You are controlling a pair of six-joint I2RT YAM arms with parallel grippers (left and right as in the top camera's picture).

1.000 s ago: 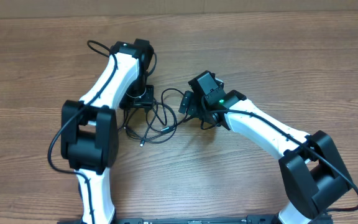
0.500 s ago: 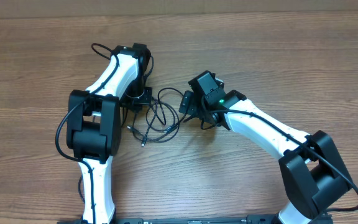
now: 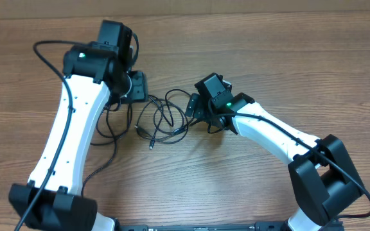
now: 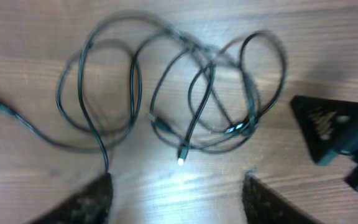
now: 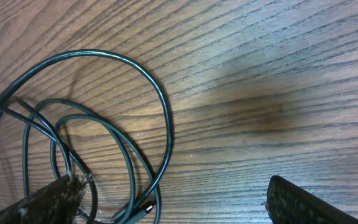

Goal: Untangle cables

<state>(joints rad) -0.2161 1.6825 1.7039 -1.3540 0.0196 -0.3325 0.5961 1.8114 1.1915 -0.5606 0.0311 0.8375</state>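
The plug is among the loops. My left gripper will next grab it by its cable-side base and leave the plug's tip free, to pull that end of the cable out and untangle it.
The cables lie in loose overlapping black loops on the wooden table, between my two grippers. One silver-tipped plug points toward the front. My left gripper is open and empty, just back-left of the loops. In the left wrist view its fingers frame bare wood below the blurred cables and a bright plug tip. My right gripper is open at the loops' right edge. In the right wrist view its left finger lies over the cable strands; a plug lies between the fingers.
One strand trails left under the left arm. The right gripper's black body shows at the right of the left wrist view. Wooden tabletop lies all around; a thick black cable runs along the left arm.
The left arm raised its gripper almost straight up. The loops spread slightly, with a strand drawn left. The right arm has not moved.
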